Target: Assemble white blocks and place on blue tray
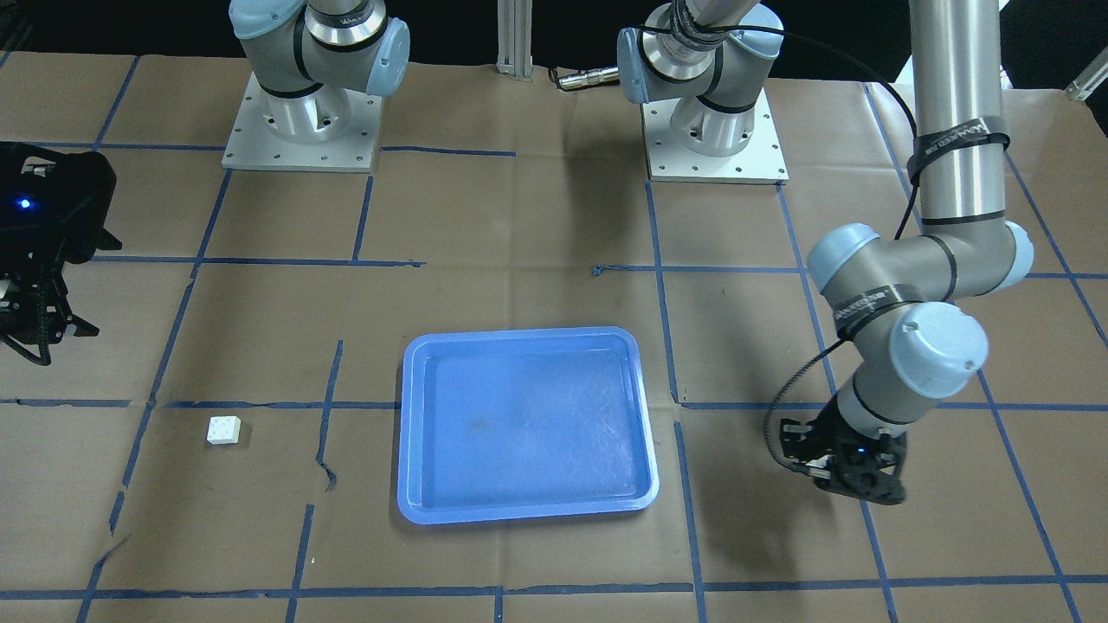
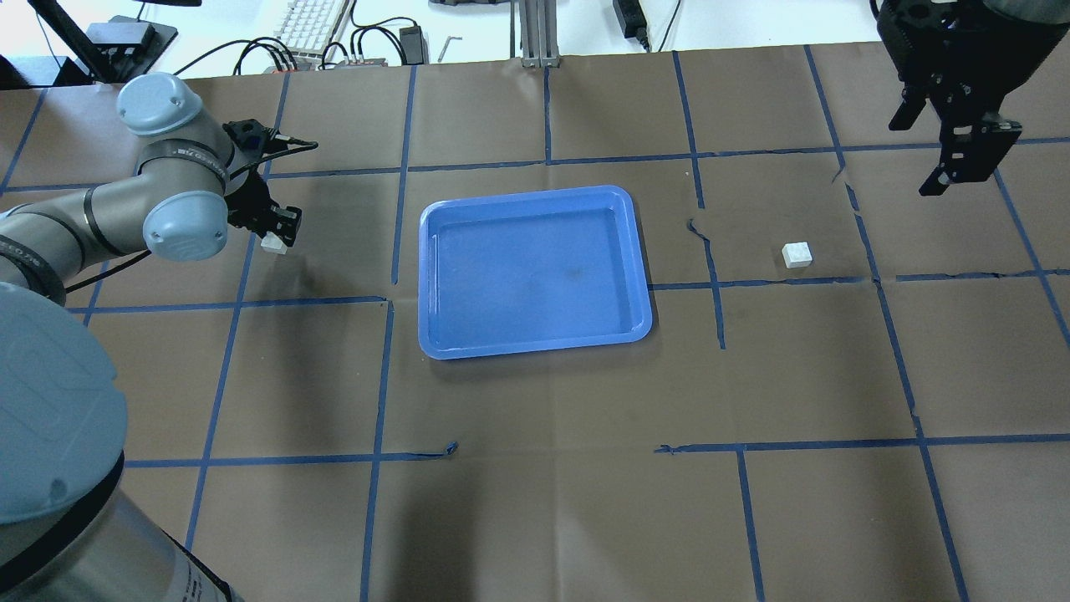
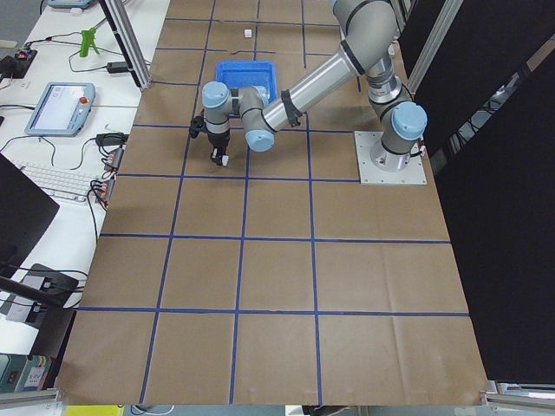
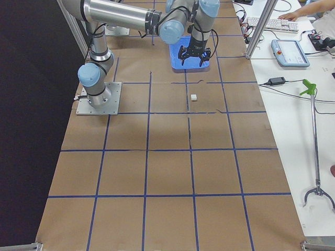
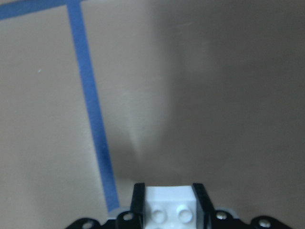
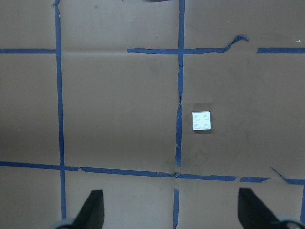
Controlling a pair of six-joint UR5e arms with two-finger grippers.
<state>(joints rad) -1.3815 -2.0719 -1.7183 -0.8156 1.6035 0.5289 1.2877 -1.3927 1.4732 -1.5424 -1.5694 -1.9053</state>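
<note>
The right gripper grips the second white block by its flat sides next, which keeps the block's studs free while it is carried to the blue tray.
My left gripper (image 2: 276,234) is shut on one white block (image 2: 273,245), low over the brown paper to the left of the blue tray (image 2: 535,334). The left wrist view shows this block (image 5: 171,207) with its studs between the two fingers. The second white block (image 2: 797,254) lies alone on the paper to the right of the tray, studs up. My right gripper (image 2: 936,150) is open and empty, high above and beyond that block. The right wrist view shows the block (image 6: 202,120) ahead of the spread fingertips (image 6: 93,210). The tray is empty.
Brown paper with a grid of blue tape lines (image 2: 719,284) covers the table. The arm bases (image 1: 301,121) stand at the robot's edge. A keyboard and cables (image 2: 313,25) lie beyond the far edge of the table.
</note>
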